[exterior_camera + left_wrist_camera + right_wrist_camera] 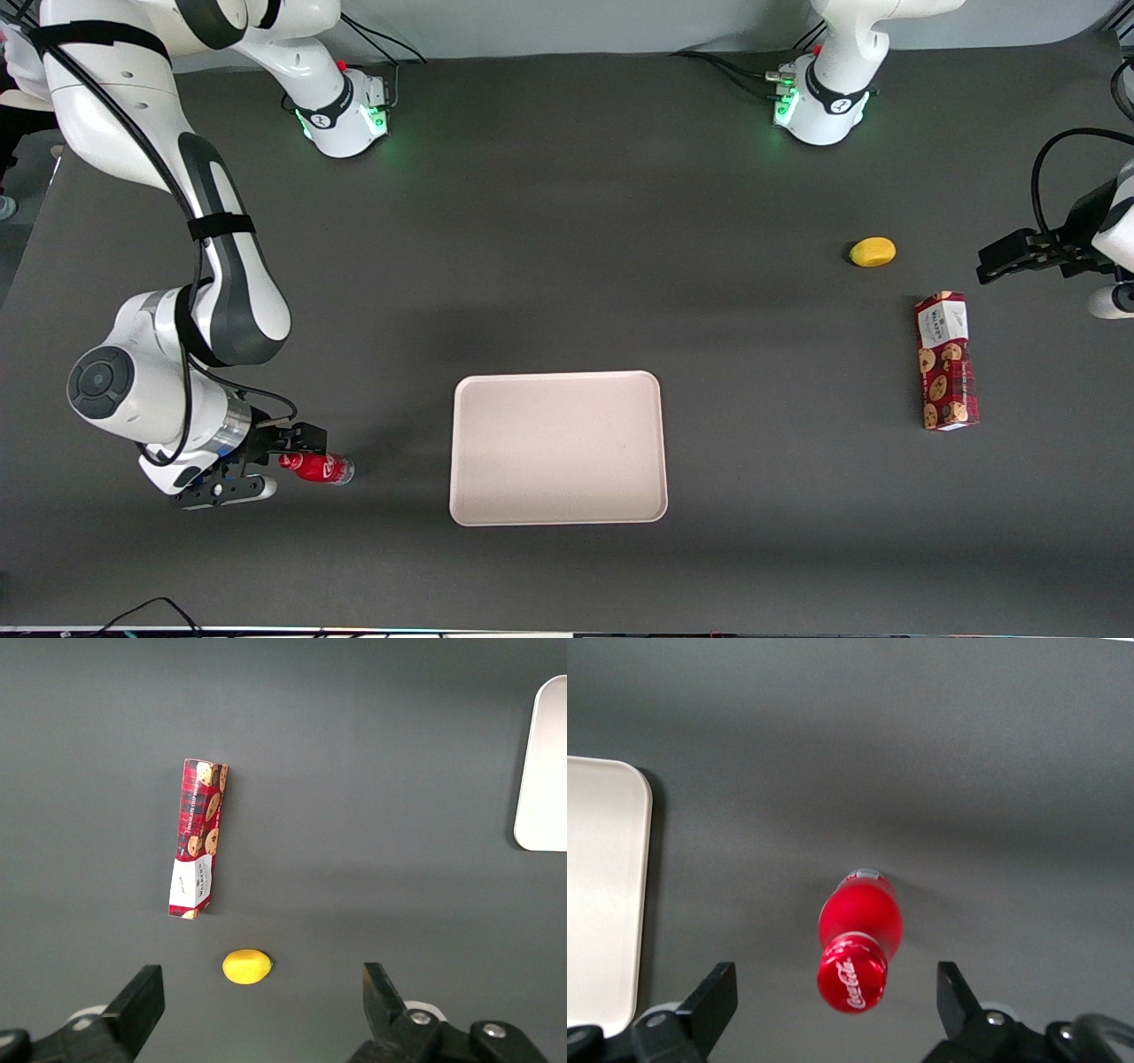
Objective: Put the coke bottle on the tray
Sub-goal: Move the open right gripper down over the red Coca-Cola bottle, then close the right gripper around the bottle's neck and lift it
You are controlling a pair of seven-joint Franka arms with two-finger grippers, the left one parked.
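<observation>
My gripper should grab the coke bottle by its red end with the cap [292,462] next, to set the bottle on the tray [558,447].
The coke bottle [319,467], small and red with a clear base, stands upright on the dark table toward the working arm's end, beside the tray [558,447]. Its red cap [850,977] with white script points at my gripper [283,462]. The gripper [835,1005] is open, one finger on each side of the cap with wide gaps, touching nothing. The off-white tray [602,895] has nothing on it; its edge also shows in the left wrist view [545,771].
A long red cookie box [946,361] [198,839] and a small yellow fruit [873,252] [246,966] lie toward the parked arm's end of the table. The two arm bases [345,111] stand farthest from the front camera.
</observation>
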